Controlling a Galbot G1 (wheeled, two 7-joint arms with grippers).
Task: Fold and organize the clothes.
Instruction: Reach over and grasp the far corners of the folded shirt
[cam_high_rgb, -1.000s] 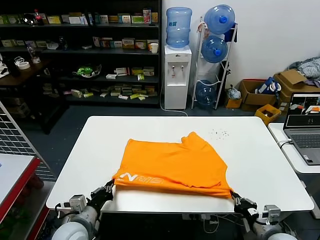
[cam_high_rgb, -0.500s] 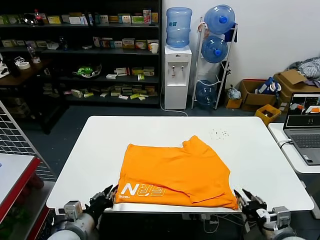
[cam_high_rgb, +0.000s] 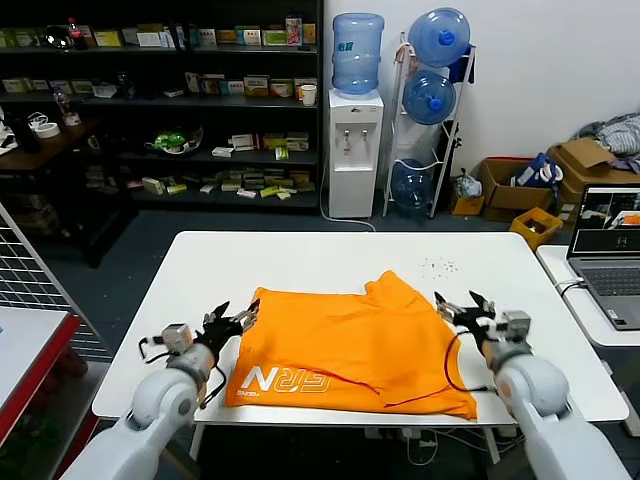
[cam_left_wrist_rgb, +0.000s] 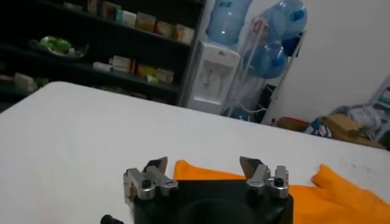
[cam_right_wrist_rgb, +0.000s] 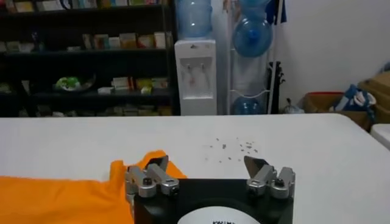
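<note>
I should fold the clothes, so next I need to take hold of the orange T-shirt (cam_high_rgb: 350, 345) with my left gripper by its corner (cam_high_rgb: 262, 298) opposite the lettering.
The bright orange T-shirt (cam_high_rgb: 350, 345) lies folded on the white table (cam_high_rgb: 300, 260), its white lettering along the near left edge. My left gripper (cam_high_rgb: 240, 314) is open and empty, just above the table beside the shirt's far left corner. My right gripper (cam_high_rgb: 462, 304) is open and empty beside the shirt's far right edge. The left wrist view shows the left gripper (cam_left_wrist_rgb: 203, 163) open with the shirt's orange edge (cam_left_wrist_rgb: 317, 192) past it. The right wrist view shows the right gripper (cam_right_wrist_rgb: 207, 162) open with the shirt's sleeve (cam_right_wrist_rgb: 61, 195) to one side.
Small dark specks (cam_high_rgb: 438, 267) lie on the table's far right part. A laptop (cam_high_rgb: 608, 255) stands on a side table to the right. A white wire rack (cam_high_rgb: 30, 280) and red-edged surface stand at the left. A water dispenser (cam_high_rgb: 355, 150) and shelves stand behind.
Both grippers let go of the shirt's near edge, which now lies flat at the table's front. Both arms rose from below the front edge and moved back beside the shirt's far corners, open.
</note>
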